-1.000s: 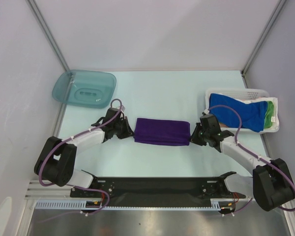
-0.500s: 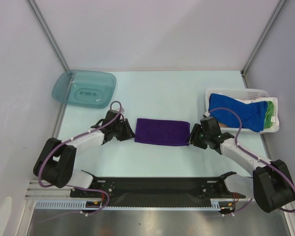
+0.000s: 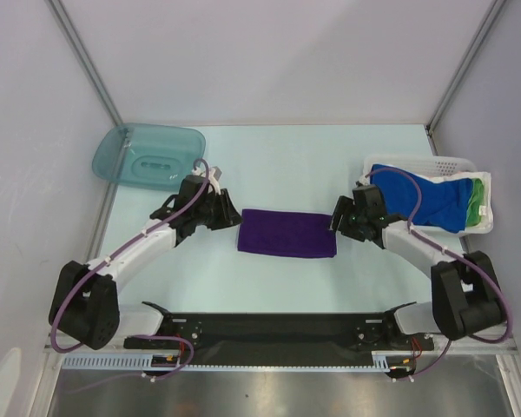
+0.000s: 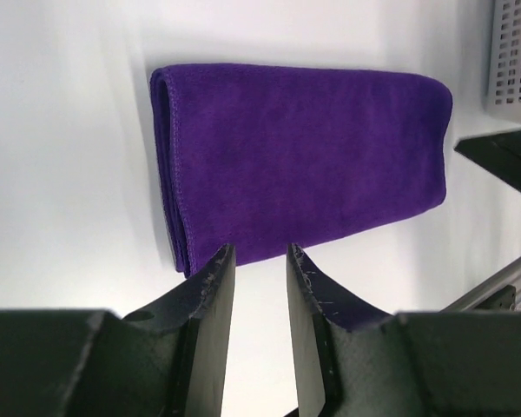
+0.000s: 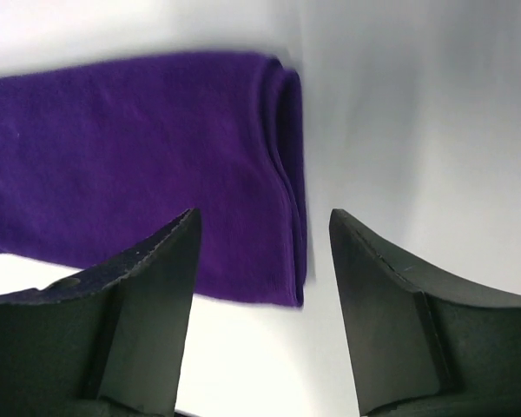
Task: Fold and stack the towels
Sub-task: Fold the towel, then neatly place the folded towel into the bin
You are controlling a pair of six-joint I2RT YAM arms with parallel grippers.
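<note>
My right gripper pinches the folded purple towel across its layered end nearest the white basket next, to stack the towel.
A purple towel [image 3: 286,233] lies folded into a flat rectangle in the middle of the table, also seen in the left wrist view [image 4: 304,156] and the right wrist view [image 5: 148,165]. My left gripper [image 3: 228,216] is just off its left end, open, with nothing between the fingers [image 4: 215,287]. My right gripper [image 3: 339,221] is off the towel's right end, open and empty too, its fingers [image 5: 169,252] raised above the cloth. More towels, blue [image 3: 417,201] and green [image 3: 478,200], lie in the white basket [image 3: 417,162] at the right.
A teal plastic lid [image 3: 149,156] lies at the back left. The white basket stands against the right wall. A black rail [image 3: 278,330] runs along the near edge between the arm bases.
Both grippers opened and let go of the purple towel's ends, then drew back and up from it. The towel now lies flat on the table.
</note>
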